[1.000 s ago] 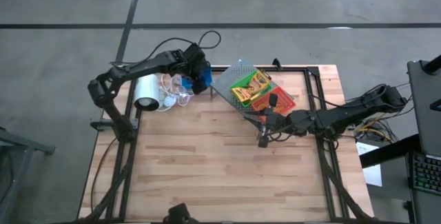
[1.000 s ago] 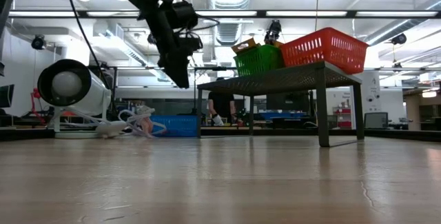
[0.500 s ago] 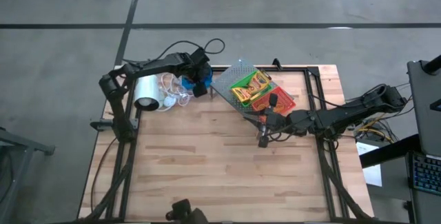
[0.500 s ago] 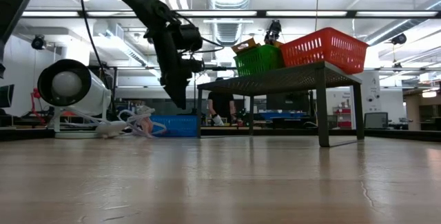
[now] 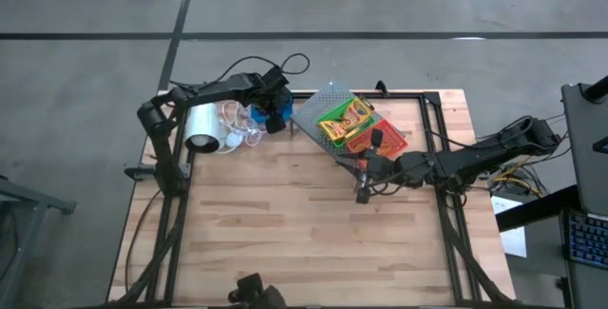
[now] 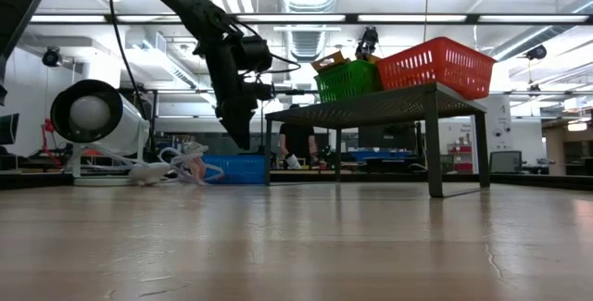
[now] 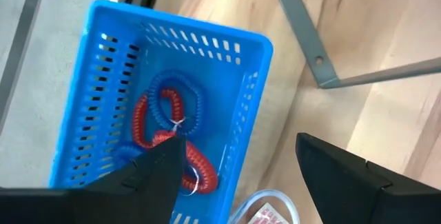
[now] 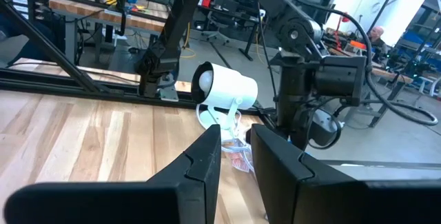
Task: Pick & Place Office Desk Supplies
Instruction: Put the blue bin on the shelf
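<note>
I should next use my left gripper to grab the bin's side rim (image 7: 252,127), so that I can set the blue bin with its rings on the grey rack.
A blue bin (image 7: 103,79) stands on the table at the far left, next to the grey rack's leg, with red and blue ring bands (image 7: 169,124) lying in it. My left gripper (image 7: 240,141) hangs open just above it (image 6: 239,134), one finger over the bin's inside and the other over the table beyond its wall. On the rack (image 5: 313,109) stand a green bin (image 6: 347,79) with yellow-and-green crayon boxes (image 5: 347,116) and a red bin (image 6: 435,65). My right gripper (image 8: 236,131) waits near the rack's near side (image 5: 362,193), held level, its fingers a narrow gap apart with nothing between them.
A white lamp (image 5: 201,126) with a loose white cord (image 5: 237,133) lies just left of the blue bin. The rack's leg (image 7: 303,38) stands close to the bin's right. The near half of the wooden table (image 5: 304,242) has free room.
My left gripper has come down toward the blue bin and a little toward the table's near edge, staying open. The bin and the ring bands have not moved.
</note>
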Tool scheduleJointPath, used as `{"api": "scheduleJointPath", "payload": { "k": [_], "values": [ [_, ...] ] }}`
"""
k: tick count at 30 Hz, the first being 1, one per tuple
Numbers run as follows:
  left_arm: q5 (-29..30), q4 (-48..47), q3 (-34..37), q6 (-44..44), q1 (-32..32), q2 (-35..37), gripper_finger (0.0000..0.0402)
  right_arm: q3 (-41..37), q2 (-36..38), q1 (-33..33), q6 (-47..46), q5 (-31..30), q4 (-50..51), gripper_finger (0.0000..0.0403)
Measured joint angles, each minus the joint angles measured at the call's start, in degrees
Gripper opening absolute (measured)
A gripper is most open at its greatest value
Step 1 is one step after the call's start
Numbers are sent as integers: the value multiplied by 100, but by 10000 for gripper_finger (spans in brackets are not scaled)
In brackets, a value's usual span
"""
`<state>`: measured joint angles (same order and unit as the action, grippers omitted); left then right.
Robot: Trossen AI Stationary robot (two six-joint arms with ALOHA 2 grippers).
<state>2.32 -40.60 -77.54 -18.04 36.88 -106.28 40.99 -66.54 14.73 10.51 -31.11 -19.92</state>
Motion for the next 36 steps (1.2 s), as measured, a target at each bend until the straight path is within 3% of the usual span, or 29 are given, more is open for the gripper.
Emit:
{"api": "scheduleJointPath", "payload": {
  "k": [20, 36],
  "values": [
    [-39, 527, 665, 2, 109, -2, 259, 1, 1, -1, -1, 0, 0, 78],
    [-42, 527, 665, 63, 109, -2, 118, 0, 0, -1, -1, 0, 0, 69]
  ]
}}
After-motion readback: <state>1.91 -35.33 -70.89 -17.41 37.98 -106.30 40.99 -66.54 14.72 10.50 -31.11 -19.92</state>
